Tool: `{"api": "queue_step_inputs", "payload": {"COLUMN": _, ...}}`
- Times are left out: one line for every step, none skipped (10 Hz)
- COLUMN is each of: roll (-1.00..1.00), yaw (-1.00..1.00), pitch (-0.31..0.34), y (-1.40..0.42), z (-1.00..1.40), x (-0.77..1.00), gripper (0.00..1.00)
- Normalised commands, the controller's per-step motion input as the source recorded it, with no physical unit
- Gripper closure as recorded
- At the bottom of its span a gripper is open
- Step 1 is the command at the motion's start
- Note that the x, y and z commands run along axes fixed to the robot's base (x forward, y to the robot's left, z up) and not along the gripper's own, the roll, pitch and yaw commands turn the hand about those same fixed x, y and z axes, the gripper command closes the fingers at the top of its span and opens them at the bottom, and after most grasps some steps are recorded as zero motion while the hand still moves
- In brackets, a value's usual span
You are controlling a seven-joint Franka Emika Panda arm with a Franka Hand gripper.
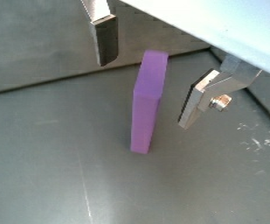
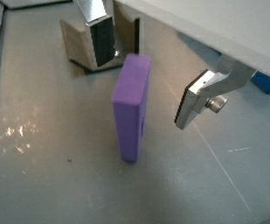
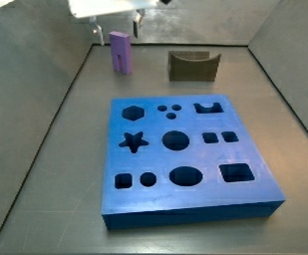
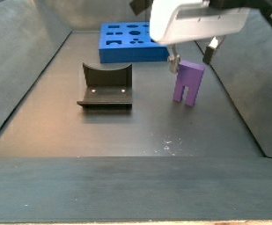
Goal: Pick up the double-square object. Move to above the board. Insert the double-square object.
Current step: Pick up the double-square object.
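Observation:
The robot's gripper will grab the lavender block by its upper end (image 3: 119,38), so the block's lower end stays free to go into the blue board (image 3: 156,161).
The double-square object (image 1: 148,101) is a slim lavender block standing upright on the grey floor; it shows in both wrist views (image 2: 131,105) and both side views (image 3: 119,52) (image 4: 190,82). My gripper (image 1: 151,74) is open, just above and around the block's top end (image 2: 147,74). One finger (image 1: 106,39) stands on each side with a gap to the block; nothing is held. In the side views the gripper (image 3: 117,30) (image 4: 191,54) hangs over the block. The blue board (image 3: 156,161) with many shaped holes lies apart from the block (image 4: 132,53).
A fixture (image 3: 192,66) stands on the floor beside the block; it also shows behind a finger in a wrist view (image 2: 69,44). Grey walls enclose the floor on all sides.

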Motion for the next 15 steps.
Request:
{"api": "queue_step_inputs", "payload": {"roll": 0.63, "yaw": 0.29, "pitch": 0.009, "y": 0.04, "z": -0.42, "x": 0.00, "gripper": 0.00}}
{"api": "queue_step_inputs", "payload": {"roll": 0.61, "yaw": 0.29, "pitch": 0.037, "y": 0.11, "z": -0.29, "x": 0.00, "gripper": 0.00}}
{"api": "queue_step_inputs", "payload": {"roll": 0.33, "yaw": 0.22, "pitch": 0.051, "y": 0.12, "z": -0.07, "x": -0.01, "gripper": 0.00}}
{"api": "queue_step_inputs", "payload": {"roll": 0.21, "yaw": 0.29, "pitch": 0.000, "y": 0.00, "z": 0.00, "x": -0.04, "gripper": 0.00}}
{"api": "queue_step_inputs", "payload": {"roll": 0.05, "yaw": 0.02, "pitch": 0.000, "y": -0.01, "z": 0.00, "x": 0.00, "gripper": 0.00}}
{"api": "queue_step_inputs", "payload": {"roll": 0.00, "yaw": 0.00, "pitch": 0.000, "y": 0.00, "z": 0.00, "x": 0.00, "gripper": 0.00}}
{"api": "queue_step_inputs", "payload": {"roll": 0.00, "yaw": 0.00, "pitch": 0.000, "y": 0.00, "z": 0.00, "x": 0.00, "gripper": 1.00}}
{"api": "queue_step_inputs", "payload": {"roll": 0.00, "yaw": 0.00, "pitch": 0.000, "y": 0.00, "z": 0.00, "x": 0.00, "gripper": 1.00}}
{"api": "queue_step_inputs", "payload": {"roll": 0.00, "yaw": 0.00, "pitch": 0.000, "y": 0.00, "z": 0.00, "x": 0.00, "gripper": 1.00}}
{"api": "queue_step_inputs", "payload": {"roll": 0.00, "yaw": 0.00, "pitch": 0.000, "y": 0.00, "z": 0.00, "x": 0.00, "gripper": 1.00}}
{"api": "queue_step_inputs", "payload": {"roll": 0.00, "yaw": 0.00, "pitch": 0.000, "y": 0.00, "z": 0.00, "x": 0.00, "gripper": 1.00}}
{"api": "queue_step_inputs", "payload": {"roll": 0.00, "yaw": 0.00, "pitch": 0.000, "y": 0.00, "z": 0.00, "x": 0.00, "gripper": 1.00}}
{"api": "queue_step_inputs", "payload": {"roll": 0.00, "yaw": 0.00, "pitch": 0.000, "y": 0.00, "z": 0.00, "x": 0.00, "gripper": 1.00}}
{"api": "queue_step_inputs", "payload": {"roll": 0.00, "yaw": 0.00, "pitch": 0.000, "y": 0.00, "z": 0.00, "x": 0.00, "gripper": 1.00}}
{"api": "queue_step_inputs", "payload": {"roll": 0.00, "yaw": 0.00, "pitch": 0.000, "y": 0.00, "z": 0.00, "x": 0.00, "gripper": 1.00}}
